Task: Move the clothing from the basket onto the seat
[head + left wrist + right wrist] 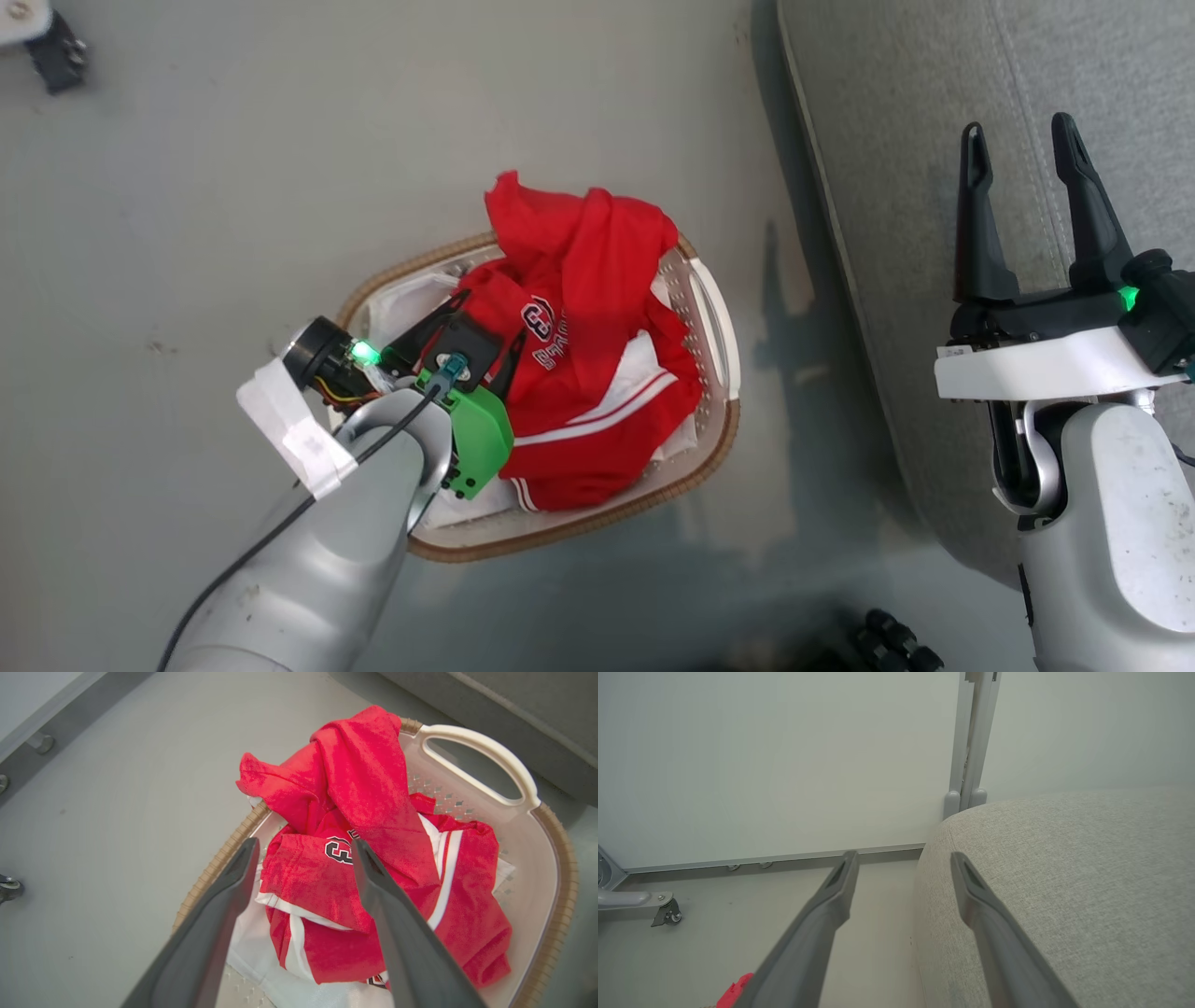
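The red clothing lies loose in the basket (pixel 719 327). The cloth stands up beside the print, so I will next grab the bunched fold (pixel 489 308) there with my left gripper.
The red clothing (pixel 597 280) with white stripes and a black-and-white print is bunched in the white basket (pixel 719 327), and one fold hangs over the brown rim. My left gripper (pixel 494 315) hangs open over the basket's left side, fingers pointing down at the pile. In the left wrist view, its gripper (pixel 304 844) straddles the printed part of the clothing (pixel 364 779) just above it, with the basket handle (pixel 476 742) beyond. My right gripper (pixel 1019 131) stands open and empty over the edge of the grey seat (pixel 887 112). The right wrist view shows that gripper (pixel 903 855) beside the seat (pixel 1064 858).
A white liner (pixel 261 956) lies under the clothes. The basket stands on grey floor a short gap left of the seat. A caster wheel (pixel 668 914) and a wall panel lie ahead of the right arm. Dark objects sit at the top left (pixel 56 47) and bottom (pixel 896 639).
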`<state>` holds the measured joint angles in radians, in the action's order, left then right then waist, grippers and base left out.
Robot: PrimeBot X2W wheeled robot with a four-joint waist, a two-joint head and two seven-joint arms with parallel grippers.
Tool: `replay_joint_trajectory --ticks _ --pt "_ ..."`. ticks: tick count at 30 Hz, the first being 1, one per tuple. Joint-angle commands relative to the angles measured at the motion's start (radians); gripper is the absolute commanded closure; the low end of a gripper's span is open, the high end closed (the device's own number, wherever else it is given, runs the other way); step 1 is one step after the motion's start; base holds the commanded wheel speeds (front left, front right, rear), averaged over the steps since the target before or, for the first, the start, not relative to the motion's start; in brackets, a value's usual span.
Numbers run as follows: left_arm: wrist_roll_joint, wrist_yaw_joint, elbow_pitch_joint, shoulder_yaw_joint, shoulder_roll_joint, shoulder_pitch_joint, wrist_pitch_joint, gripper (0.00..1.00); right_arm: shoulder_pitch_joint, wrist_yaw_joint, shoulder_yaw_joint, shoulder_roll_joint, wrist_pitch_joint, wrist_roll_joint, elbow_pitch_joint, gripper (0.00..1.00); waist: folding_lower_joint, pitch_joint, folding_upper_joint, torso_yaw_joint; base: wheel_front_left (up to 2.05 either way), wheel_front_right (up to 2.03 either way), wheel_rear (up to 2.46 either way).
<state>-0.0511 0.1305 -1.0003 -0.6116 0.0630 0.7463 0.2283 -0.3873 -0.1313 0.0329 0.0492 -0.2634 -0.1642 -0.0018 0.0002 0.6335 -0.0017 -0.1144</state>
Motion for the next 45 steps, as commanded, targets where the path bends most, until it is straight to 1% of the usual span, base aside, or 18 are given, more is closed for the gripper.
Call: replay_joint_trajectory --ticks 1,4,10,19,24,29,30,31,32,33,34,35,36,40,45 --pt "-0.007 0.000 -0.028 -0.011 0.009 0.038 -0.005 0.00 -0.016 0.001 -0.003 0.002 -0.002 -0.012 -0.006 0.00 -0.0002 0.119 0.0017 -0.079 0.00 0.00 0.00" --pt "-0.019 0.000 -0.095 -0.017 0.017 0.087 -0.019 0.00 -0.023 0.001 -0.008 0.002 -0.002 -0.027 -0.012 0.00 -0.0002 0.150 0.0017 -0.097 0.00 0.00 0.00" --pt "-0.035 -0.026 -0.182 0.000 0.033 0.154 -0.025 0.00 -0.034 0.001 -0.020 0.002 -0.002 -0.051 -0.015 0.00 -0.0002 0.188 0.0017 -0.121 0.00 0.00 0.00" --pt "-0.048 -0.044 -0.245 0.006 0.066 0.217 -0.037 0.00 -0.036 0.001 -0.043 0.002 -0.002 -0.081 -0.015 0.00 -0.0002 0.217 0.0017 -0.143 0.00 0.00 0.00" --pt "-0.058 -0.030 -0.264 -0.004 0.069 0.227 -0.096 0.00 -0.032 0.001 -0.062 0.002 -0.002 -0.095 -0.011 0.00 -0.0002 0.227 0.0017 -0.150 0.00 0.00 0.00" --pt "-0.072 -0.016 -0.271 -0.016 0.052 0.207 -0.112 0.00 -0.030 0.001 -0.076 0.002 -0.002 -0.103 -0.011 0.00 -0.0002 0.232 0.0017 -0.152 0.00 0.00 0.00" --pt "-0.074 -0.016 -0.272 -0.019 0.050 0.201 -0.111 0.12 -0.030 0.001 -0.078 0.002 -0.002 -0.104 -0.011 0.00 -0.0002 0.231 0.0017 -0.151 0.00 0.00 0.00" --pt "-0.072 -0.013 -0.273 -0.026 0.046 0.193 -0.111 0.38 -0.029 0.001 -0.079 0.002 -0.002 -0.104 -0.010 0.00 -0.0002 0.230 0.0017 -0.151 0.00 0.00 0.00" --pt "-0.071 -0.010 -0.274 -0.031 0.043 0.187 -0.108 0.54 -0.028 0.001 -0.079 0.002 -0.002 -0.104 -0.009 0.00 -0.0002 0.228 0.0017 -0.150 0.00 0.00 0.00" --pt "-0.073 -0.010 -0.274 -0.036 0.039 0.181 -0.104 0.67 -0.027 0.001 -0.080 0.002 -0.002 -0.104 -0.007 0.00 -0.0002 0.226 0.0017 -0.149 0.00 0.00 0.00" --pt "-0.075 -0.008 -0.274 -0.040 0.036 0.176 -0.099 0.73 -0.028 0.001 -0.080 0.002 -0.002 -0.104 -0.005 0.00 -0.0002 0.223 0.0017 -0.148 0.00 0.00 0.00" --pt "-0.076 -0.007 -0.271 -0.046 0.032 0.170 -0.085 0.97 -0.028 0.001 -0.079 0.002 -0.002 -0.104 -0.004 0.00 -0.0002 0.219 0.0017 -0.147 0.00 0.00 0.00" --pt "-0.079 -0.006 -0.269 -0.050 0.031 0.163 -0.075 1.00 -0.028 0.001 -0.078 0.002 -0.002 -0.104 -0.003 0.00 -0.0002 0.214 0.0017 -0.145 0.00 0.00 0.00" --pt "-0.092 -0.003 -0.254 -0.059 0.022 0.131 -0.021 1.00 -0.023 0.001 -0.070 0.002 -0.002 -0.095 0.007 0.00 -0.0002 0.182 0.0017 -0.133 0.00 0.00 0.00" --pt "-0.107 -0.002 -0.215 -0.066 0.015 0.076 0.024 1.00 -0.007 0.001 -0.063 0.003 -0.002 -0.072 0.023 0.00 -0.0002 0.118 0.0017 -0.106 0.00 0.00 0.00"
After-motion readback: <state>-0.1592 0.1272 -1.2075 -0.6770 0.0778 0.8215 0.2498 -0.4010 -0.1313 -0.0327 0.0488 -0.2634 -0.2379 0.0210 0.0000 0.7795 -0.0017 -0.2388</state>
